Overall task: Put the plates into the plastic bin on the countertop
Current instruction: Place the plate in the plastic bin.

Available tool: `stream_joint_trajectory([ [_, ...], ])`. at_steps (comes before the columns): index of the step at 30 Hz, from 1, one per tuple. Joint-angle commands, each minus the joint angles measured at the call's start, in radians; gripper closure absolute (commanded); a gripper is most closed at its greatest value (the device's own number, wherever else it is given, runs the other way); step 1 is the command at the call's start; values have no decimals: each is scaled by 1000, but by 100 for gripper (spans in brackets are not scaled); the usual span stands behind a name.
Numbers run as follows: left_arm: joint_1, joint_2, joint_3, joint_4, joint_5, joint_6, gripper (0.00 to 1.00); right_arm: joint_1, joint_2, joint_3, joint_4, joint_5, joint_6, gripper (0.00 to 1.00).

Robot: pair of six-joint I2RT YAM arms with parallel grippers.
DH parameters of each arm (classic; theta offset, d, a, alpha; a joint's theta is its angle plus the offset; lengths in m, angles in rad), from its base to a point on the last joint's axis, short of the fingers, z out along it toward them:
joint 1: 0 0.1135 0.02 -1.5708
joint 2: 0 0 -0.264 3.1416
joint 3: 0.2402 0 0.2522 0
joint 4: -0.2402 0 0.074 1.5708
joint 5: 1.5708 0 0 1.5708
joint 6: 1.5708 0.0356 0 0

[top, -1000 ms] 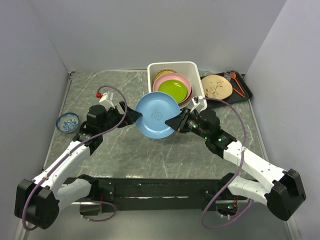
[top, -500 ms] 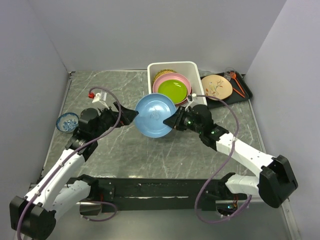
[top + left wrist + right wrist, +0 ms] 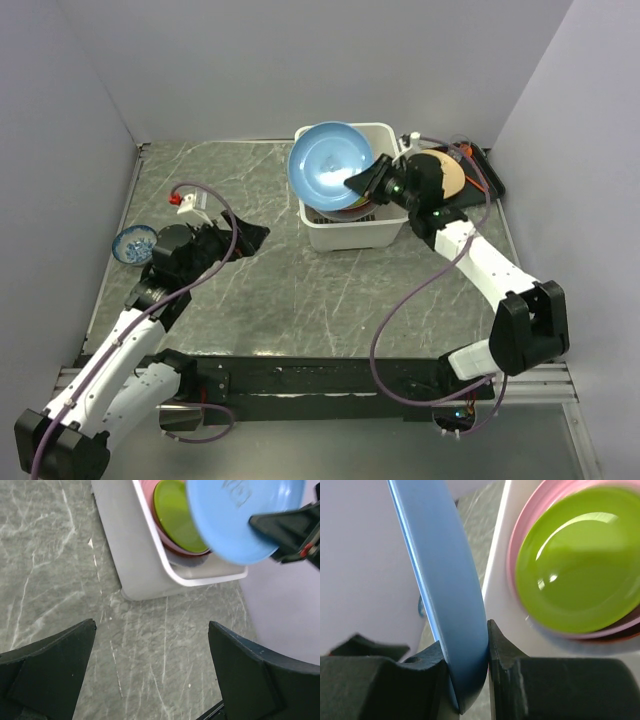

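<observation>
The robot's right gripper needs to keep holding the blue plate (image 3: pixel 328 165) and first lower it about 7 cm and move it about 5 cm outward before letting go, or the plate would come down short. The plate hangs high, and its edge is past the bin's rim beside the green plate.
My right gripper (image 3: pixel 362 182) is shut on the rim of the blue plate (image 3: pixel 328 165) and holds it tilted above the white plastic bin (image 3: pixel 350 234). In the right wrist view the blue plate (image 3: pixel 447 580) sits edge-on between the jaws of the right gripper (image 3: pixel 466 656). A green plate (image 3: pixel 580 565) on a pink plate (image 3: pixel 519 540) lies in the bin below. My left gripper (image 3: pixel 250 236) is open and empty over the countertop (image 3: pixel 230 180), left of the bin. The left wrist view shows the left gripper (image 3: pixel 152 626), the bin (image 3: pixel 125 545) and the blue plate (image 3: pixel 240 515).
A cream plate with a branch (image 3: pixel 452 176) lies on a black tray (image 3: pixel 492 182) at the back right, partly behind my right arm. A small blue patterned bowl (image 3: pixel 134 243) stands near the left wall. Grey walls close in the counter on three sides.
My right gripper has carried the blue plate from mid-counter up and back over the bin. My left gripper has come away from the plate's left edge and drawn back left.
</observation>
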Motion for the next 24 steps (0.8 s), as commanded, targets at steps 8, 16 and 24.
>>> stream_joint_trajectory([
  [8, 4, 92, -11, 98, 71, 2, 1, -89, 141, 147, -38, -30, -40, 100],
  [16, 4, 101, -5, 58, 17, 26, 1, -104, 186, 153, -71, -14, -40, 96],
  [24, 4, 90, -19, 61, 0, 26, 1, -107, 229, 203, -147, 16, -55, 85],
])
